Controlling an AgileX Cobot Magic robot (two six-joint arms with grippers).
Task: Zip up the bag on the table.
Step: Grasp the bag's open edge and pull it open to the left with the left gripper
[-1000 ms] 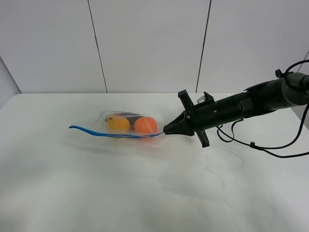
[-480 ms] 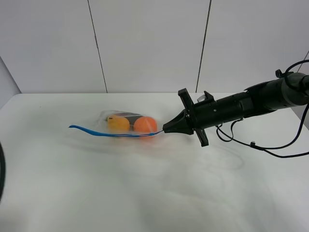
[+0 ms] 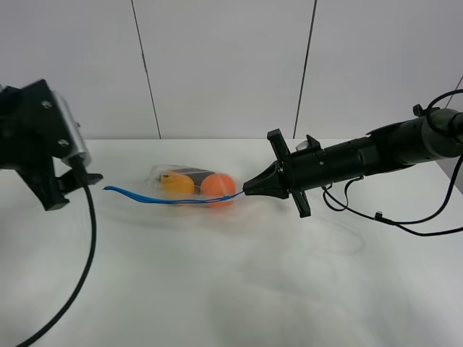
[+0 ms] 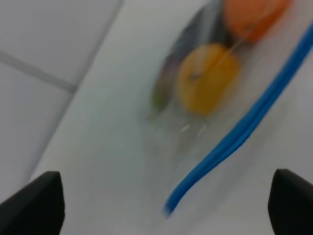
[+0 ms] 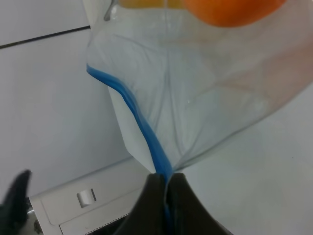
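My left gripper grabs the blue zip slider close to my right gripper next, to zip up the bag.
The clear bag lies on the white table, with a yellow and an orange fruit inside. Its blue zip strip runs along the near edge. My right gripper is shut on the strip's right end, which shows pinched between the closed fingers in the right wrist view. My left gripper is open and empty, a short way left of the strip's free left end. In the blurred left wrist view the bag and the strip end lie between the spread fingertips.
A black cable from the right arm loops over the table behind the right gripper. The left arm's cable hangs over the table's front left. A white panelled wall stands behind the table.
My left arm has come into view from the left and now hangs near the strip's left end. The right gripper has kept its hold and hardly moved.
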